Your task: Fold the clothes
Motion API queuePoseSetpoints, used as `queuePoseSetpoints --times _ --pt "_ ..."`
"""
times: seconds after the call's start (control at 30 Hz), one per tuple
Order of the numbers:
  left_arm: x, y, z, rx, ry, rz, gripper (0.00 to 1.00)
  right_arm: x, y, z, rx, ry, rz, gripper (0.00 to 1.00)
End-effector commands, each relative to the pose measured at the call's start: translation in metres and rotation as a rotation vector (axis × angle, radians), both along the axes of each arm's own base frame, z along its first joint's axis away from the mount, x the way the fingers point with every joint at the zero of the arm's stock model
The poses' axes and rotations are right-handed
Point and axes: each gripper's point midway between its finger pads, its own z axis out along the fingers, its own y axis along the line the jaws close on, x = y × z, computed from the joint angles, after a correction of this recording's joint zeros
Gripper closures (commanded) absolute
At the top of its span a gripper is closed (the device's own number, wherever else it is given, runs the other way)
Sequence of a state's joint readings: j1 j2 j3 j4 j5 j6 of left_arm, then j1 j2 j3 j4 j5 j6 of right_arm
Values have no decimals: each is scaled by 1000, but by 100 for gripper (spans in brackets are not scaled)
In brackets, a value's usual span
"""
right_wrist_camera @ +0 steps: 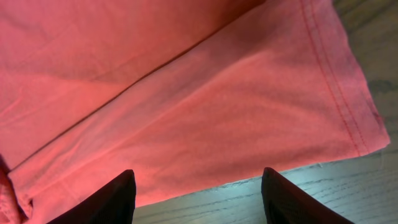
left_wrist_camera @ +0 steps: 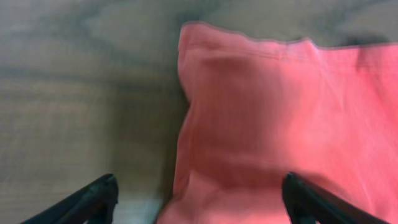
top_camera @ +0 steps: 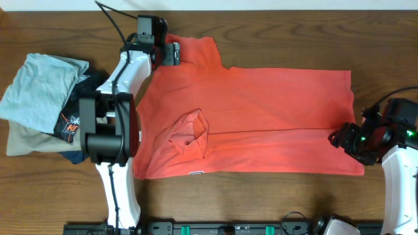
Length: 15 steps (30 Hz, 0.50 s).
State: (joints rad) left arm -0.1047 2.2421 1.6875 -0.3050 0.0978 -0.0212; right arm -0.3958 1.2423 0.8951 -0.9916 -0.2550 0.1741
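I should lower my left gripper first, because its fingers are above the sleeve's edge between them and would miss it if I closed now.
The red-orange T-shirt (top_camera: 261,117) lies spread on the table, its near long side folded in, the neck opening and a small white tag at its lower left. No lettering shows on the shirt. My left gripper (top_camera: 171,53) is open over the far-left sleeve; in the left wrist view the sleeve (left_wrist_camera: 267,118) lies between the open fingers (left_wrist_camera: 199,196). My right gripper (top_camera: 341,138) is open at the shirt's right hem; in the right wrist view the folded hem (right_wrist_camera: 205,112) lies ahead of the open fingers (right_wrist_camera: 198,193), with bare table under them.
A pile of folded garments (top_camera: 42,104) sits at the left: light blue-grey on top, tan, black and navy below. The left arm (top_camera: 114,124) reaches over the shirt's left edge. Wooden table (top_camera: 294,196) lies along the front.
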Motion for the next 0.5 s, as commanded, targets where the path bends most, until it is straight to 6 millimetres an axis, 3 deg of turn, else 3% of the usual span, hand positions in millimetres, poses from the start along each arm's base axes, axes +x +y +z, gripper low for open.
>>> queuePoseSetpoints --times 0.0,0.07,0.13,0.2,0.27,0.47 --pt "8 3 -20 20 3 -15 21 4 4 4 -7 -19 33 37" --pt "8 0 -29 18 13 -20 33 5 3 4 -10 -24 33 37" --pt "7 -2 -35 19 23 -24 49 7 3 5 -13 -31 33 38" --pt "6 -3 -35 19 24 -26 73 10 1 6 -19 -46 33 40" --pt "7 -4 -33 16 21 -24 87 15 -1 7 -28 -67 32 42" --pt "-1 -14 -6 -57 28 -30 93 35 -6 -1 -44 -98 43 41"
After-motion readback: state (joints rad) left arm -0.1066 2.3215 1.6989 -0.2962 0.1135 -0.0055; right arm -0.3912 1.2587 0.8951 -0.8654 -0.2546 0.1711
